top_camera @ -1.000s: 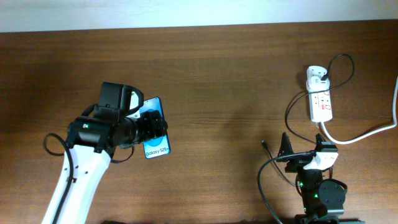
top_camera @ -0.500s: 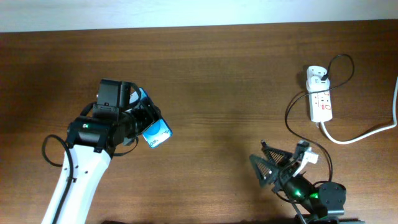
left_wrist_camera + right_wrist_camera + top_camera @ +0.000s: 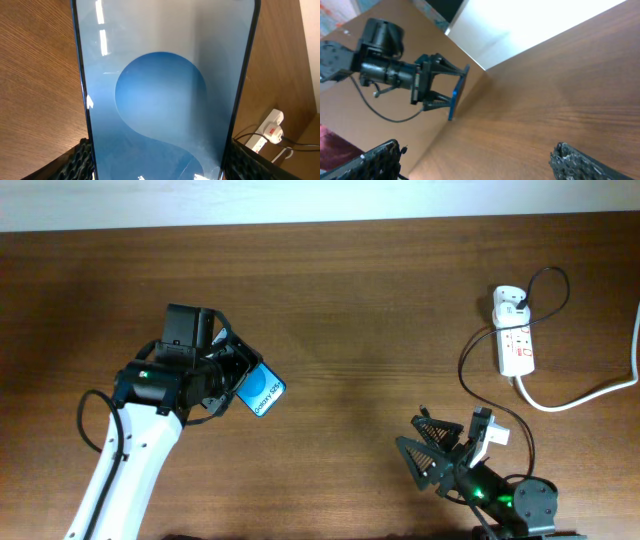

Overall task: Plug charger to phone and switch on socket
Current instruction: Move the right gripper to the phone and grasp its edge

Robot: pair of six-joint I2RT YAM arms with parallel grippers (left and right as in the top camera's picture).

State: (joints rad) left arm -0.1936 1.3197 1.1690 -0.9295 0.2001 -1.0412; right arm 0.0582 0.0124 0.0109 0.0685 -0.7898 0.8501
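Observation:
The phone's loose end point(image 3: 267, 394) point(image 3: 459, 93) needs to be pinched across its thickness by my right gripper next, so that my left gripper can regrip the opposite end of the phone to plug in the charger.
My left gripper point(image 3: 240, 380) is shut on the phone point(image 3: 260, 392), a slim blue-screened phone held above the table at the left and tilted. In the left wrist view the phone point(image 3: 160, 95) fills the frame between the two fingers point(image 3: 160, 172). The socket point(image 3: 515, 345), a white power strip, lies at the far right and also shows in the left wrist view point(image 3: 267, 134). The charger's white adapter point(image 3: 511, 299) sits on the strip's far end, and its thin black cable point(image 3: 465, 365) loops down toward my right arm. My right gripper point(image 3: 432, 450) is open and empty and faces left. In the right wrist view point(image 3: 480, 165) it looks toward the phone point(image 3: 458, 97), seen edge-on.
The strip's thick white cord point(image 3: 590, 393) runs off the right edge. A pale wall runs along the table's far edge point(image 3: 320, 220). Bare brown wood lies between the two arms.
My left gripper has turned the phone, whose lower end now points right. My right arm has swung from facing up the table to facing left, its fingers spread.

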